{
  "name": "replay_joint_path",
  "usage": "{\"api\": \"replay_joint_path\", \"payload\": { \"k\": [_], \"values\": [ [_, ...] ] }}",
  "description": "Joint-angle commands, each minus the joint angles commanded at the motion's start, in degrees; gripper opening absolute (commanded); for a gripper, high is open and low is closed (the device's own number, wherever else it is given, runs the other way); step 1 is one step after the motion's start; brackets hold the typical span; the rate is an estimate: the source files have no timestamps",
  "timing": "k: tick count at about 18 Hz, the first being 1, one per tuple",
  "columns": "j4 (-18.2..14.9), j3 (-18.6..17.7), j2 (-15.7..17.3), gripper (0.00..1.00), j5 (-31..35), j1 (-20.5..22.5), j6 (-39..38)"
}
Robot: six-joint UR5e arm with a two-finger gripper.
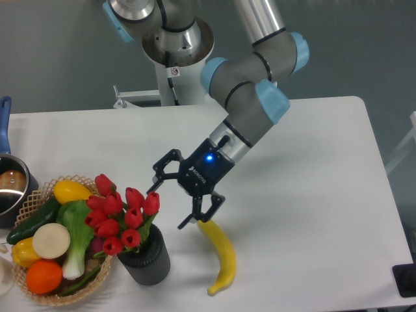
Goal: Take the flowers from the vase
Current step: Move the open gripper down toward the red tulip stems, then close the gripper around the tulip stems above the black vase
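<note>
The gripper will next grab the red tulips by their green stems to pick the flowers (121,217) out of the vase (147,260).
The flowers (121,217), a bunch of red tulips with green stems, stand in the short black ribbed vase (147,260) near the table's front left. My gripper (168,206) hangs tilted just to the right of the blooms, open, with nothing between its fingers. One fingertip is close to the rightmost tulip, the other sits over the top end of a banana. Whether that fingertip touches the tulip I cannot tell.
A yellow banana (220,255) lies on the table right of the vase. A wicker basket (40,195) of vegetables and fruit sits left of the flowers. A metal pot (9,185) with a blue handle is at the left edge.
</note>
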Motion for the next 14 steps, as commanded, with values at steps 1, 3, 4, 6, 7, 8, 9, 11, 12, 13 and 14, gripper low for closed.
{"api": "replay_joint_path", "payload": {
  "k": [1,3,4,6,7,8,9,11,12,13,14],
  "values": [
    [0.7,0.0,-0.4,1.0,-0.1,-0.5,0.0],
    [2.0,0.4,-1.4,1.0,-0.4,-1.7,0.0],
    [2.4,0.5,-1.9,1.0,-0.6,-2.2,0.0],
    [2.6,0.9,-2.1,1.0,-0.7,-2.6,0.0],
    [2.6,1.2,-2.3,1.0,-0.7,-2.6,0.0],
    [2.6,1.7,-2.6,0.96,-0.7,-3.1,0.0],
    [2.6,2.0,-2.8,0.79,-0.7,-3.3,0.0],
    [2.6,2.2,-2.8,0.43,-0.7,-3.3,0.0],
    [2.6,2.2,-2.9,0.26,-0.7,-3.3,0.0],
    [2.6,2.5,-2.8,0.08,-0.7,-3.2,-0.1],
    [2.6,2.5,-2.8,0.0,-0.7,-3.1,-0.2]
  ]
}}
